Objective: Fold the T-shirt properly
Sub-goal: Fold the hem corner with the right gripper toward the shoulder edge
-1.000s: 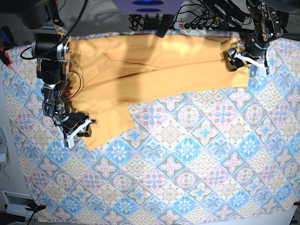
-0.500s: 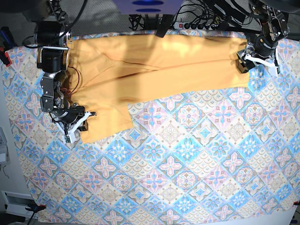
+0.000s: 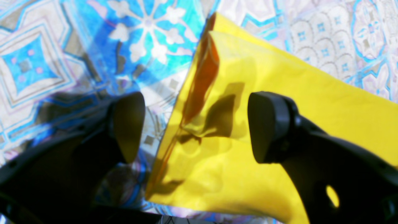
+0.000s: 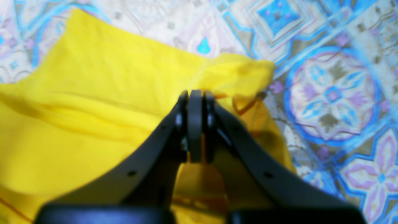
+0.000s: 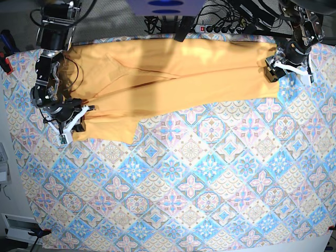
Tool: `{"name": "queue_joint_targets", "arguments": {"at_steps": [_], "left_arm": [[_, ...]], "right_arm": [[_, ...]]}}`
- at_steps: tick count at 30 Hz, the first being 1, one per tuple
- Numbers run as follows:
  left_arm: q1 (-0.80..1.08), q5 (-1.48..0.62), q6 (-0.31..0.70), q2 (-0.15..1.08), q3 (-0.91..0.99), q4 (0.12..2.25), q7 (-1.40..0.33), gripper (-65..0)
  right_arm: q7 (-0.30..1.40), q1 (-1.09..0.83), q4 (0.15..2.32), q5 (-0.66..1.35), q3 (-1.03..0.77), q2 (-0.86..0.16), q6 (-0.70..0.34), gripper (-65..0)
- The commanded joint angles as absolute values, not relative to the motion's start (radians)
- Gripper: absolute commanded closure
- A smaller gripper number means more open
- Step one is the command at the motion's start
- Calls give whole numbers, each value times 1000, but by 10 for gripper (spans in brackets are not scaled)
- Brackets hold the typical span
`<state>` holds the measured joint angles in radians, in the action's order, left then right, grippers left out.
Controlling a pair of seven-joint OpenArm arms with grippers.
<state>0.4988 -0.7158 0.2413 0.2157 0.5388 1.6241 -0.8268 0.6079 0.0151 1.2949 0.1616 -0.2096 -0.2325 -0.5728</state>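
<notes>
My right gripper holds the flap point(image 5: 111, 130), which sticks out past the T-shirt's far edge point(image 5: 205, 107), and it's too early to let go. It needs to keep holding the flap and move it about 9 cm back toward my base first, then open.
The pale orange-yellow T-shirt point(image 5: 173, 73) lies spread along the far side of the table, with one flap hanging down at the left. My right gripper point(image 5: 72, 124) sits at that flap's left edge. In the right wrist view it point(image 4: 196, 102) is shut on a pinched fold of the T-shirt point(image 4: 93, 93). My left gripper point(image 5: 282, 68) is at the shirt's right end. In the left wrist view it point(image 3: 196, 124) stands open, its fingers on either side of the T-shirt's point(image 3: 326, 93) layered corner without pressing on it.
A blue-and-pink patterned tablecloth point(image 5: 199, 184) covers the whole table. A power strip and cables point(image 5: 220, 26) run behind the far edge. A red clamp point(image 5: 6, 65) sits at the left edge.
My right gripper has shut on the shirt's lower-left flap and drawn it up and to the left, shortening the flap. The left gripper shifted slightly right and stayed open.
</notes>
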Motion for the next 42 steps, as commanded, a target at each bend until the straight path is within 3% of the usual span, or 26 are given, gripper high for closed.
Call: {"name": "queue_joint_targets", "arguments": {"at_steps": [1, 14, 28, 37, 42], "left_arm": [[499, -727, 248, 231, 545, 1639, -816, -499], [498, -727, 248, 231, 542, 1636, -811, -499], [487, -727, 249, 231, 541, 1635, -809, -499], [479, -725, 249, 231, 541, 1632, -811, -499], [479, -725, 249, 231, 541, 1632, -811, -499]], "right_arm": [[602, 7, 1331, 171, -229, -245, -579, -2], [627, -269, 1616, 171, -266, -245, -579, -2], [677, -403, 1802, 171, -352, -245, -581, -2], [745, -406, 1787, 171, -346, -245, -581, -2], [745, -357, 1692, 171, -257, -245, -581, -2]]}}
